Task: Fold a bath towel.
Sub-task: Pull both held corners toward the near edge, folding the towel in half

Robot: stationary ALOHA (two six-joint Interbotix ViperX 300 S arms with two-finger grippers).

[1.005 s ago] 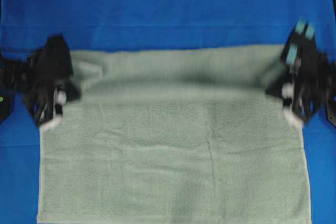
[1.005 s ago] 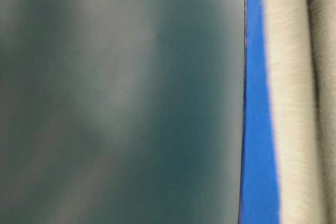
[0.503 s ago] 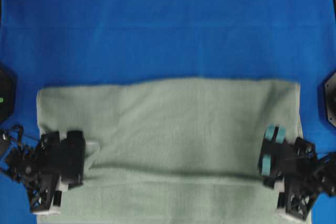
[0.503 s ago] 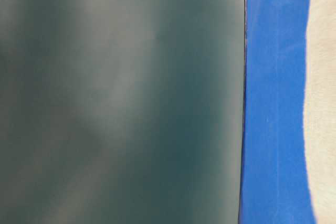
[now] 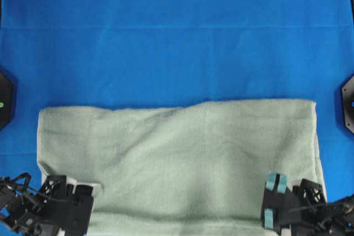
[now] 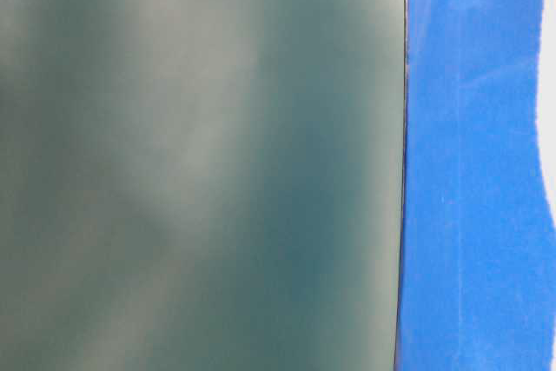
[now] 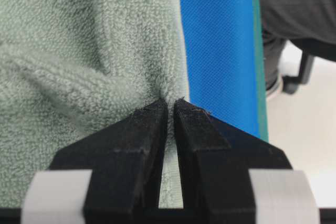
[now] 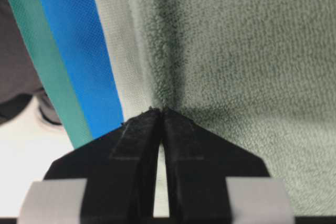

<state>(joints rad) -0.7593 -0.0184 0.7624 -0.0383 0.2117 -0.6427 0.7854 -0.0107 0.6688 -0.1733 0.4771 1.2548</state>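
Observation:
The bath towel's hem band [image 8: 118, 40] rests low at the blue cloth, so it is time for my right gripper to open now. The bath towel would lie flat.
The pale sage-green bath towel [image 5: 182, 158] lies doubled over on the blue cloth [image 5: 177, 37], across the near half of the overhead view. Its folded edge faces away from me. My left arm [image 5: 63, 214] sits over the towel's near left corner and my right arm [image 5: 293, 214] over its near right corner. In the left wrist view my left gripper [image 7: 170, 104] is shut on a bunched pinch of the towel [image 7: 89, 51] beside its side edge. In the right wrist view my right gripper [image 8: 161, 112] is shut on the towel [image 8: 241, 51] next to its flat-woven hem band [image 8: 118, 40].
The blue cloth covers the whole tabletop. Black arm bases stand at the left edge [image 5: 4, 100] and the right edge [image 5: 348, 103]. The table's near edge [image 7: 258, 51] runs right beside both grippers, with a seated person's dark trousers [image 7: 299, 9] beyond it. The table-level view is mostly a blurred dark surface [image 6: 200, 162].
Both grippers have pulled the towel's far edge toward the near edge of the table, laying the top half over the bottom half. The towel has almost left the table-level view.

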